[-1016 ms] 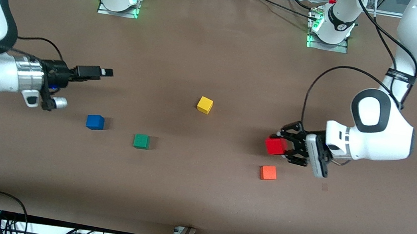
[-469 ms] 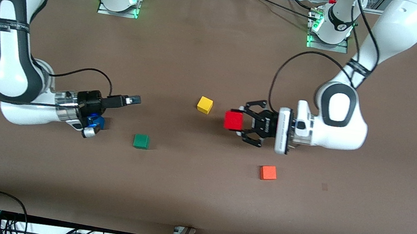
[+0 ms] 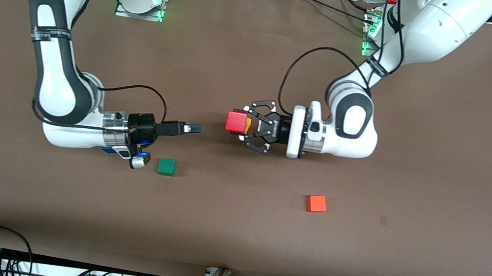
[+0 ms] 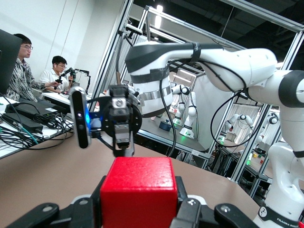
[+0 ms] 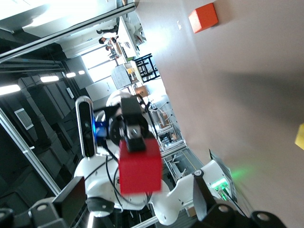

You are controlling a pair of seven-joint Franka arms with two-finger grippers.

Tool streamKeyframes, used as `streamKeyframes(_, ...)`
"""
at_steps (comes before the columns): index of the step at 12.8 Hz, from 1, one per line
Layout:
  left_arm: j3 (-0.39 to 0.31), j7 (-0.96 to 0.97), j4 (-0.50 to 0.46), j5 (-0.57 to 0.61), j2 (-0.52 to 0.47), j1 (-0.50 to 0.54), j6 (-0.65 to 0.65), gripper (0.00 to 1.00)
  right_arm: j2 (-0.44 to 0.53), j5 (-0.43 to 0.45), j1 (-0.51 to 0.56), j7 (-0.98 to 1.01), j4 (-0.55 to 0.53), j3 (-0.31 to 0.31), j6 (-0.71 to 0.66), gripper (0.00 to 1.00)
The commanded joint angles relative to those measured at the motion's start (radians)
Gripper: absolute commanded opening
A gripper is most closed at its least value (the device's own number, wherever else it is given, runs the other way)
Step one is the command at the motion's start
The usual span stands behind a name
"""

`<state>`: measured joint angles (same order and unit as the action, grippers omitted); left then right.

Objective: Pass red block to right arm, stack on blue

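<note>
To stack the red block on the blue block, my right gripper should next grab the red block by its exposed end [image 3: 233,122].
My left gripper [image 3: 239,124], a black linkage claw, is shut on the red block [image 3: 235,122] and holds it sideways in the air over the yellow cube. The block fills the bottom middle of the left wrist view [image 4: 138,190]. My right gripper [image 3: 195,127], slim and black, is open and points at the red block, a short gap away; the block shows between its fingers in the right wrist view [image 5: 139,166]. The blue block [image 3: 106,150] is almost hidden under my right arm's wrist.
A yellow cube [image 3: 248,127] lies partly hidden under the red block. A green cube [image 3: 166,166] lies near my right wrist, nearer the front camera. An orange cube [image 3: 316,204] lies toward the left arm's end.
My left gripper carried the red block toward the right arm's end, to over the yellow cube. My right arm swung in toward the middle and now covers the blue block.
</note>
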<state>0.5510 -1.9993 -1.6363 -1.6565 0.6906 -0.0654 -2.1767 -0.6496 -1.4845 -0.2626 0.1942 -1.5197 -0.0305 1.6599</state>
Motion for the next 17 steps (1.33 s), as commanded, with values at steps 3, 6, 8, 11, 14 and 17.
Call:
streamKeyframes(3, -0.003, -0.033, 0.064, -0.069, 0.027, -0.066, -0.097, 0.0, -0.002, -0.046, -0.029, 0.014, 0.0, -0.003, 0.04, 1.0)
streamKeyframes(6, -0.003, -0.03, 0.093, -0.074, 0.055, -0.085, -0.1, 0.0, 0.004, -0.051, -0.043, 0.014, -0.017, -0.003, 0.058, 1.0)
streamKeyframes(8, -0.003, -0.03, 0.093, -0.085, 0.055, -0.083, -0.1, 0.0, 0.013, -0.051, -0.044, 0.01, -0.04, -0.003, 0.055, 1.0)
streamKeyframes(11, -0.003, -0.03, 0.093, -0.108, 0.063, -0.088, -0.1, 0.0, 0.027, -0.051, -0.046, 0.01, -0.057, -0.003, 0.063, 0.88)
streamKeyframes(14, 0.001, -0.032, 0.093, -0.173, 0.055, -0.09, -0.098, 0.0, 0.034, -0.051, -0.046, -0.002, -0.059, -0.002, 0.069, 0.08)
streamKeyframes(17, 0.004, -0.03, 0.093, -0.189, 0.05, -0.097, -0.097, 0.0, 0.034, -0.05, -0.046, -0.002, -0.059, -0.002, 0.069, 0.0)
